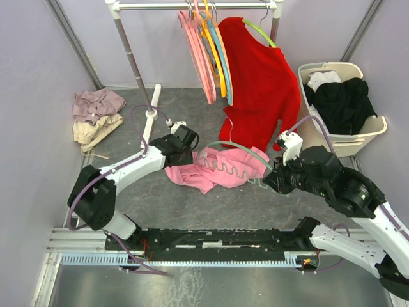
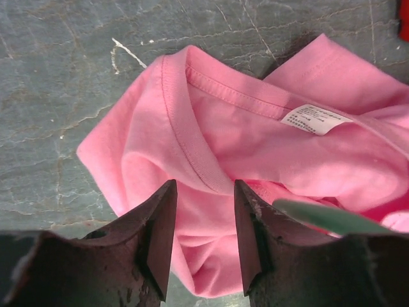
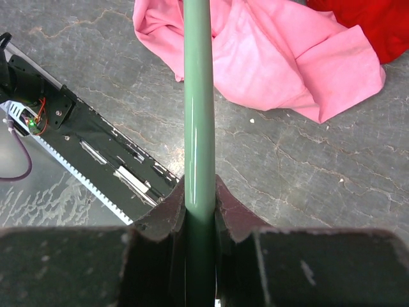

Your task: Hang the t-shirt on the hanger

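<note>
The neck opening of the pink t-shirt is to be pulled over the hanger, so the robot's left gripper will next pinch the t-shirt by its ribbed collar edge near the hanger tip (image 1: pixel 194 158) (image 2: pixel 215 178).
The pink t-shirt (image 1: pixel 206 174) lies crumpled on the grey floor mat between the two arms. In the left wrist view its ribbed collar and white label face up (image 2: pixel 255 134). The pale green hanger (image 1: pixel 234 169) lies across the t-shirt with its wavy bar on the fabric. My right gripper (image 1: pixel 273 179) is shut on one of the hanger's arms (image 3: pixel 198 96), which runs straight out between the jaws (image 3: pixel 199 187). My left gripper (image 1: pixel 192 148) hovers over the t-shirt's collar end, open (image 2: pixel 204 188), with pink cloth showing in the gap and nothing pinched. One hanger tip (image 2: pixel 326 217) shows beside its right finger.
A clothes rack (image 1: pixel 192 5) at the back carries pink hangers (image 1: pixel 198 57) and a red shirt (image 1: pixel 259 89) on a lime-green hanger. A beige laundry basket (image 1: pixel 374 131) with black and white clothes stands at the right. A pile of beige and mauve clothes (image 1: pixel 96 115) lies at the left.
</note>
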Controlling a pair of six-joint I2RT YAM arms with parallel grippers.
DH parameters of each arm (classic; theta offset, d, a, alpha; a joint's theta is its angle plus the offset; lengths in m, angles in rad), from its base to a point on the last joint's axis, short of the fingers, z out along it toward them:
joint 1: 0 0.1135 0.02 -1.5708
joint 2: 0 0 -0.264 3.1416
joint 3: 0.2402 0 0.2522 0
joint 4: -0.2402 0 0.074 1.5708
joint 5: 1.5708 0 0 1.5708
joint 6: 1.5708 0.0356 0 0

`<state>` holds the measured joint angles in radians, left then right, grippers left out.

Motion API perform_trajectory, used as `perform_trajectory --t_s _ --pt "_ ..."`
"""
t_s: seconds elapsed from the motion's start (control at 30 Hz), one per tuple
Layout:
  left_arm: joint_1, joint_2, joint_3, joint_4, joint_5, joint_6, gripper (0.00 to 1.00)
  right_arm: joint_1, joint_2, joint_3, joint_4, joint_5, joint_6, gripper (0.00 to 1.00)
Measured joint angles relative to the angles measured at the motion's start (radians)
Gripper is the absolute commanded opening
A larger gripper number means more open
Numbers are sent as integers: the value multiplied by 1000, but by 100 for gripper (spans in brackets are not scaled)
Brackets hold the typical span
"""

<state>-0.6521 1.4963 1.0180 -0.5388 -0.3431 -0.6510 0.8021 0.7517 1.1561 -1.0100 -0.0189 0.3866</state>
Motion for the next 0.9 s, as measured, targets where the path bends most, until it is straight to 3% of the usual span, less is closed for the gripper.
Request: perform_trajectory --t_s 0.47,0.67,0.9 --pt "-24 71 18 21 21 -1 53 0 -56 -102 10 -97 2 2" --pt "-26 82 19 23 20 -1 39 0 -79 -119 10 -100 5 2" --pt "-35 73 1 21 7 -1 31 0 -89 -120 8 -93 5 2"
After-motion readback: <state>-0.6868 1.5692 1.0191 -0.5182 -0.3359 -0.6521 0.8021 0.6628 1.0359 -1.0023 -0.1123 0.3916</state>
